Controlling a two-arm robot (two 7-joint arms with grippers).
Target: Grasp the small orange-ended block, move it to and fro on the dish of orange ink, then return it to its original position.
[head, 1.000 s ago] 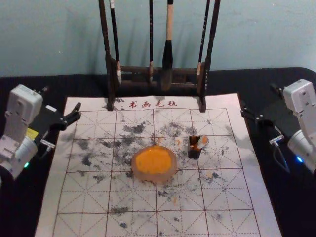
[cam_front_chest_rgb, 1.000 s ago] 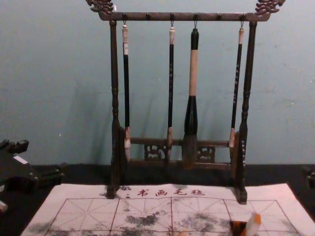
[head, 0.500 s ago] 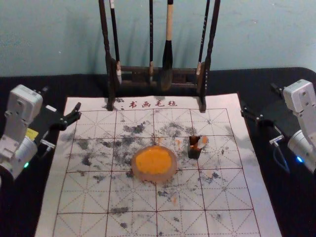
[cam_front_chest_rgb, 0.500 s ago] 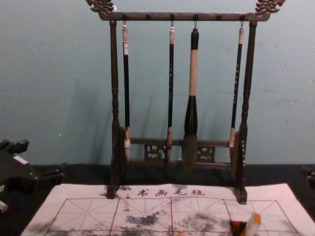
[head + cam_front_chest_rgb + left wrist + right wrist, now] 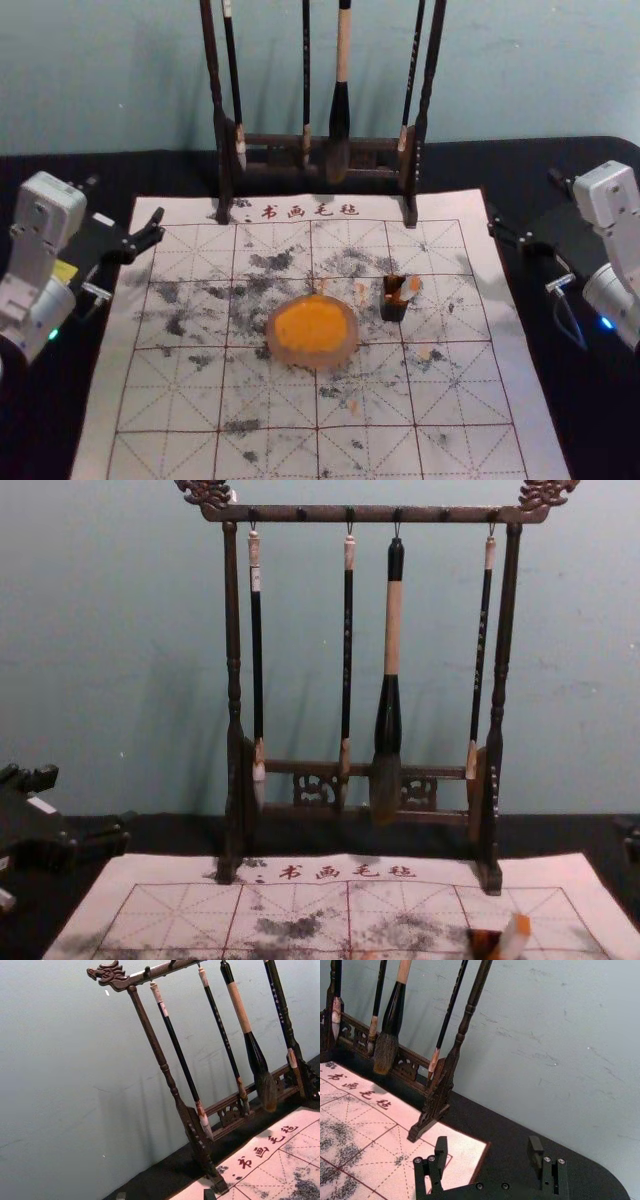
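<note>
My right gripper should next take hold of the small orange-ended block by its exposed orange end [image 5: 519,927], because the dark holder is closed around the block's lower part.
In the head view, the round dish of orange ink [image 5: 312,330] lies on the mat's middle. Right of it the small orange-ended block [image 5: 408,289] leans in a dark holder [image 5: 393,306]; its orange end [image 5: 518,926] also shows low in the chest view. My left gripper [image 5: 128,222] stands over the mat's left edge, fingers apart; in the left wrist view the left gripper [image 5: 165,1195] has its two tips apart at the bottom. My right gripper [image 5: 527,210] is off the mat's right side, and in the right wrist view the right gripper [image 5: 487,1152] is open with nothing between its fingers.
A dark wooden rack [image 5: 498,720] with several hanging brushes stands behind the ink-stained white mat [image 5: 360,455], its feet on the mat's back edge. Black cloth [image 5: 570,420] covers the table around the mat, and a wall rises behind.
</note>
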